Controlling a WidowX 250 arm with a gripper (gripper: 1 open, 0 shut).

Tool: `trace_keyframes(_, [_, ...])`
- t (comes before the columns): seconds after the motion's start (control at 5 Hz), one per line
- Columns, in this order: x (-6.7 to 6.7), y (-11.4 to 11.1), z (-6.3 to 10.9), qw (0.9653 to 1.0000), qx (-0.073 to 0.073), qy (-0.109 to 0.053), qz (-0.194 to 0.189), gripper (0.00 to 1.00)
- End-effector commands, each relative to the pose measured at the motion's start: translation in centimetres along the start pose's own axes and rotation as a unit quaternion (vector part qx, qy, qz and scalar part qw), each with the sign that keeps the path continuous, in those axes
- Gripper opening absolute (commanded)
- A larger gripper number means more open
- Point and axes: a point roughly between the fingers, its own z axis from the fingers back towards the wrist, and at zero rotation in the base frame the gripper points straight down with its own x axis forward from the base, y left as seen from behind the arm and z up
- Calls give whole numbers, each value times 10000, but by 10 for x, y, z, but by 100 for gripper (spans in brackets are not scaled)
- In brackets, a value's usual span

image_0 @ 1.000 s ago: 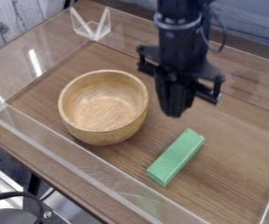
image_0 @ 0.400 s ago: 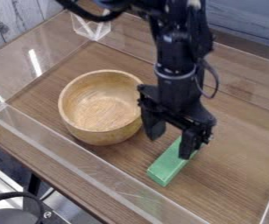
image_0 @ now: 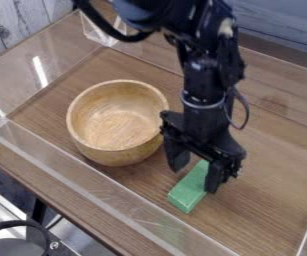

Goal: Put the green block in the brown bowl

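The green block [image_0: 187, 192] needs to go in the brown bowl [image_0: 117, 122]. My gripper next needs to grab the block by its long sides.
The green block [image_0: 187, 192] lies flat on the wooden table, to the right of and a little nearer than the brown bowl [image_0: 117, 122]. My black gripper [image_0: 199, 172] points straight down over the block's far end, open, with one finger [image_0: 176, 157] on the left of the block and the other on its right. The fingers straddle the block; whether they touch it I cannot tell. The block's far end is hidden behind the gripper. The bowl is upright and holds nothing.
A clear plastic wall [image_0: 76, 175] runs along the table's near and left sides. A clear folded piece [image_0: 106, 30] stands at the back left. The arm [image_0: 203, 50] rises above the gripper at the back.
The gripper has opened and come down from above the table to the block, so that its fingers now stand on either side of the block's far end. Block and bowl have not moved.
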Motion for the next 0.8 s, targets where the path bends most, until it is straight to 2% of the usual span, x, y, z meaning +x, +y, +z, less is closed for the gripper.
trace_keyframes(0.0, [9, -1, -1, 9999, 17, -113, -30, 100])
trace_keyframes(0.2, [10, 0, -5, 9999, 11, -101, -3, 0])
trace_keyframes(0.6, [10, 0, 0, 10000, -21, -94, 4, 0])
